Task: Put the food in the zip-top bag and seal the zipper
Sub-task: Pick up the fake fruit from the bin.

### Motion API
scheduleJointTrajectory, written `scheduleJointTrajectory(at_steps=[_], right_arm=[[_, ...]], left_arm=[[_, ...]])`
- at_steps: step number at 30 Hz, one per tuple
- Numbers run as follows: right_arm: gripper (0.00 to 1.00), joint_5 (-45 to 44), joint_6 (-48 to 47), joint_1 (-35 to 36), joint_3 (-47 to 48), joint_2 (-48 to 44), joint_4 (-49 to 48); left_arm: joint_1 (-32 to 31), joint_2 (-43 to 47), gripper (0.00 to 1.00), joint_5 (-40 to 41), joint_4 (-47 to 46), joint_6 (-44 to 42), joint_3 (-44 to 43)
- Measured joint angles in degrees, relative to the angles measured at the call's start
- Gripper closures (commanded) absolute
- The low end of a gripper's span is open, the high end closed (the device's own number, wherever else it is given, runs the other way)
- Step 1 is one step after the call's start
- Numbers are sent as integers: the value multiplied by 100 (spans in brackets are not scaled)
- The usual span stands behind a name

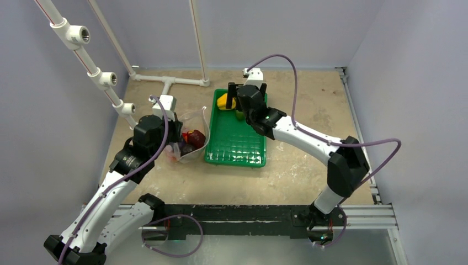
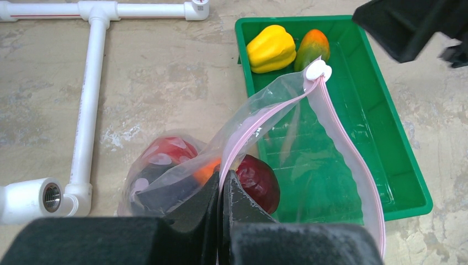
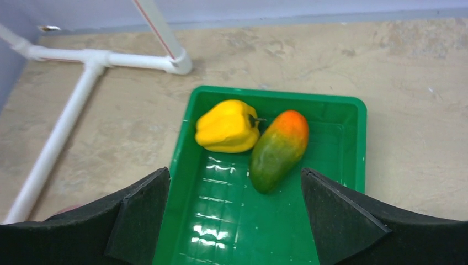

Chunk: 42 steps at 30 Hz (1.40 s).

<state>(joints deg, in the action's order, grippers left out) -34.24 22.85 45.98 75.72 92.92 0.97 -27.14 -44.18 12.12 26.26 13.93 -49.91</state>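
My right gripper is to grab the green-orange mango across its middle (image 3: 280,149) next. The orange end stays free, so the mango can go through the bag's opening.
The clear zip-top bag (image 2: 182,171) lies left of the green tray (image 2: 403,165), its mouth held up and open beside the tray's left edge. My left gripper (image 2: 225,179) is shut on the pink zipper (image 2: 345,141) strip at the mouth's left end; a white slider (image 2: 318,70) sits at the far end. Inside the bag are a red tomato (image 2: 165,153), a dark red piece (image 2: 260,183) and a dark purple piece. A yellow pepper (image 3: 227,126) and a green-orange mango (image 3: 277,149) lie at the tray's far end. My right gripper (image 3: 236,185) hangs open just above them.
White plastic pipes (image 1: 165,83) lie on the table at the back left and rise along the left wall. A metal rail (image 1: 359,130) runs down the table's right edge. The green tray (image 1: 234,149) sits mid-table, with the bag (image 1: 190,141) against its left side.
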Motion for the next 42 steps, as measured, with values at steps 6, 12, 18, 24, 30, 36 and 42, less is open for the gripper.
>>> scheduleJointTrajectory(at_steps=[6, 12, 18, 24, 30, 36, 42], right_arm=[[9, 133, 284, -310, -33, 621, -15], [9, 409, 531, -667, -55, 1032, -184], [10, 529, 907, -999, -26, 1534, -216], [10, 525, 1255, -1167, 181, 2033, -98], [10, 522, 1462, -1198, 455, 2229, -94], [12, 525, 1567, -1198, 752, 2459, -96], [17, 503, 1639, -1198, 804, 2758, 74]], left_arm=[[0, -2, 100, 0, 0, 0, 0], [0, -2, 100, 0, 0, 0, 0], [0, -2, 100, 0, 0, 0, 0], [0, 0, 100, -2, 0, 0, 0], [0, 0, 100, -2, 0, 0, 0], [0, 0, 100, -7, 0, 0, 0], [0, 0, 100, -20, 2, 0, 0]])
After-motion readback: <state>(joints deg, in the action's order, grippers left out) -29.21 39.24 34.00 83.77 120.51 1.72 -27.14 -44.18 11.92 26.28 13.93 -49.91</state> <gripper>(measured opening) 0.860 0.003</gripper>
